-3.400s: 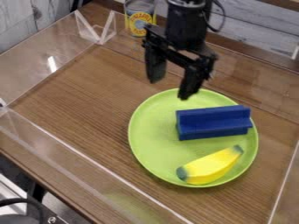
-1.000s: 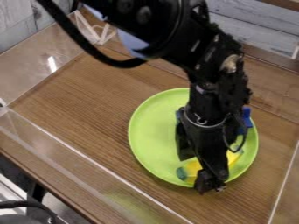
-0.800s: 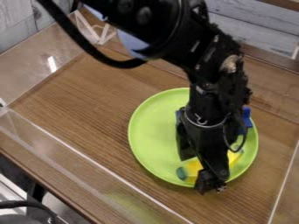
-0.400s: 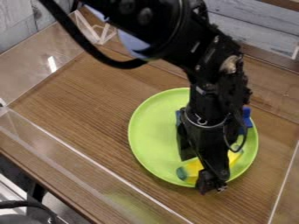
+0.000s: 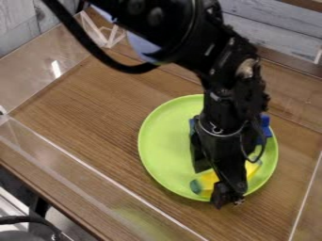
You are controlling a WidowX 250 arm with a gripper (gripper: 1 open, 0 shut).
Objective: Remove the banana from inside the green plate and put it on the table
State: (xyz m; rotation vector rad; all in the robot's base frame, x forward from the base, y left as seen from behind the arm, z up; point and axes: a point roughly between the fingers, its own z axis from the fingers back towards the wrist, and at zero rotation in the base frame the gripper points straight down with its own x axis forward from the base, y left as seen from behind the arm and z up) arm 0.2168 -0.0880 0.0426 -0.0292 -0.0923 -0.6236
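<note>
The robot's fingers reach down around the banana (image 5: 201, 183) to the green plate, with yellow at both sides, so the gripper needs to close. Closing now would hold it.
The green plate (image 5: 167, 141) lies on the brown table (image 5: 88, 104) at the front right. My black gripper (image 5: 216, 184) reaches down over the plate's near edge, open, with its fingers astride the banana (image 5: 201, 183). Only the banana's yellow end with the dark green tip and a sliver of yellow at the right show; the arm hides the rest. A blue block (image 5: 265, 128) on the plate peeks out behind the arm.
Clear acrylic walls (image 5: 51, 56) border the table on the left, front and right. A yellow-labelled can (image 5: 116, 36) stands at the back behind the arm. The wood surface spreads wide to the plate's left.
Since the oldest frame the arm has come from the back of the plate down onto the banana at the front. Over the last second nothing has moved.
</note>
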